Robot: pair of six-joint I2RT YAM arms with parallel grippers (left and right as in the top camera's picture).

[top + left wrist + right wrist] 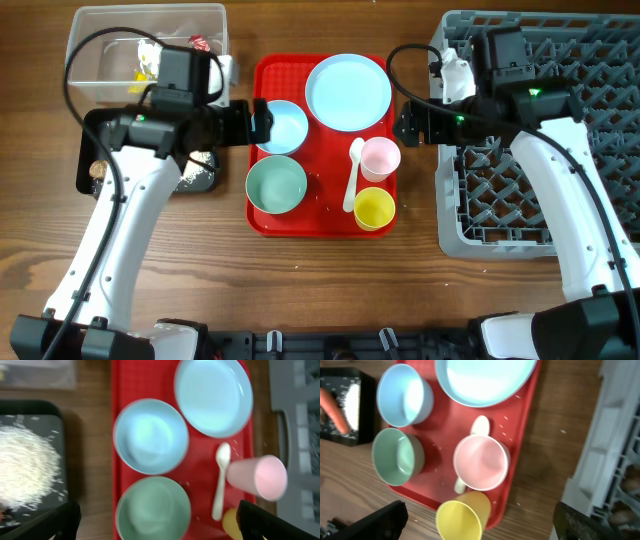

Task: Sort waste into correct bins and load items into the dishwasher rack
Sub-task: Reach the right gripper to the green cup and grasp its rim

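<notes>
The right gripper pinches the greenish bowl by its rim facing the white spoon next, to tilt it into the dishwasher rack.
On the red tray stand a pale blue plate, a pale blue bowl, a greenish bowl, a pink cup, a yellow cup and a white spoon. My left gripper hangs open at the tray's left edge; in its wrist view it frames the greenish bowl. My right gripper is open between tray and dishwasher rack, near the pink cup and the plate. Rice and a carrot lie in the black tray.
The clear tub at the back left holds yellow and red wrappers. A small brown lump lies in the black tray's left corner. Bare wooden table stretches along the front.
</notes>
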